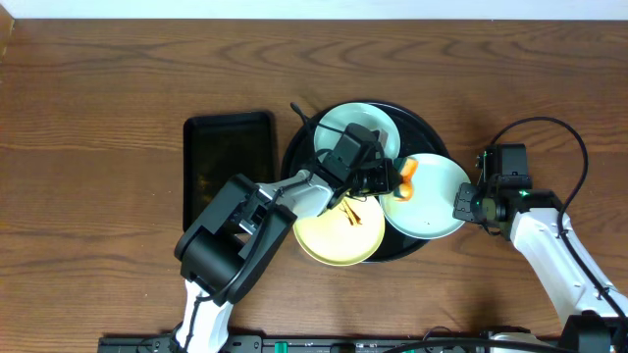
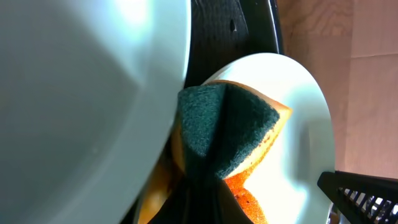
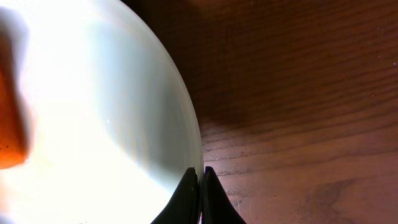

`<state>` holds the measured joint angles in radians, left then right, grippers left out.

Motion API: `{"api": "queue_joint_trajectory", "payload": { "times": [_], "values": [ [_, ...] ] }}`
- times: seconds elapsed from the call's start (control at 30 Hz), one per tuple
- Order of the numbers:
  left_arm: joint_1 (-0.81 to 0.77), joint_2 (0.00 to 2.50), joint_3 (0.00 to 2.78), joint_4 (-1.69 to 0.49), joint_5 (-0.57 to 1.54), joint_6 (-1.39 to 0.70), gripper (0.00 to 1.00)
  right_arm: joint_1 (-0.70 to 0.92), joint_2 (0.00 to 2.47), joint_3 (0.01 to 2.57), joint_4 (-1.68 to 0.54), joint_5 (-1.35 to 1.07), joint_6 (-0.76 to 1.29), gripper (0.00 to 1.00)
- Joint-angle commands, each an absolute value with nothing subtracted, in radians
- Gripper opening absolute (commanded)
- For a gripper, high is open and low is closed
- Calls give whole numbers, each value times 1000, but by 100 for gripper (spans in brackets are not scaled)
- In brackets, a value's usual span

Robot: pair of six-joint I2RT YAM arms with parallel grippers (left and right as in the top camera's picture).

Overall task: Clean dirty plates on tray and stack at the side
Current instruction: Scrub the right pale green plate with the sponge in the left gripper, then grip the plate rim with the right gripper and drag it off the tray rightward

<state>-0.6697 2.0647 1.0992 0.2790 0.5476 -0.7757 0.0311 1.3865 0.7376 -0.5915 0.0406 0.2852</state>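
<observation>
My right gripper should move the held plate [image 3: 137,124] onto the tabletop before it lets go, because the plate is lying across the round tray's rim.
Two plates lie on the round black tray [image 1: 432,132]: a pale blue-green plate [image 1: 343,123] at the back and a pale yellow plate [image 1: 334,240] with orange-brown smears at the front; another blue-green plate [image 1: 432,201] [image 2: 308,118] [image 3: 93,112] is held over the tray's right edge. My left gripper [image 1: 388,176] [image 2: 205,186] is shut on an orange sponge [image 1: 407,175] [image 2: 227,127] with a green scouring face, which rests on the right plate's left part. My right gripper [image 1: 461,201] [image 3: 200,177] is shut on that plate's right rim.
A smaller rectangular black tray [image 1: 229,167] lies left of the round tray. Bare wooden table [image 1: 98,147] spreads to the left, to the far right and along the back. The right gripper's body [image 2: 364,193] shows at the lower right of the left wrist view.
</observation>
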Motion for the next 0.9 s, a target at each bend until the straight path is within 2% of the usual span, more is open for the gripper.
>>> {"api": "queue_joint_trajectory", "payload": {
  "times": [0.0,0.3,0.53,0.73,0.87],
  "values": [
    [-640,2035,1108,238,497,-741,7,23,1388,732,-599,33,285,1],
    [-640,1787,1108,-95,345,-546,8,23,1388,732,-589,75,284,1],
    [-636,1618,1108,-241,327,-421,7,23,1388,732,-556,79,283,1],
    [-591,1509,1108,-499,49,-415,7,24,1378,738,-512,82,204,1],
    [-524,1472,1108,-624,32,-415,8,26,1329,763,-513,117,182,1]
  ]
}}
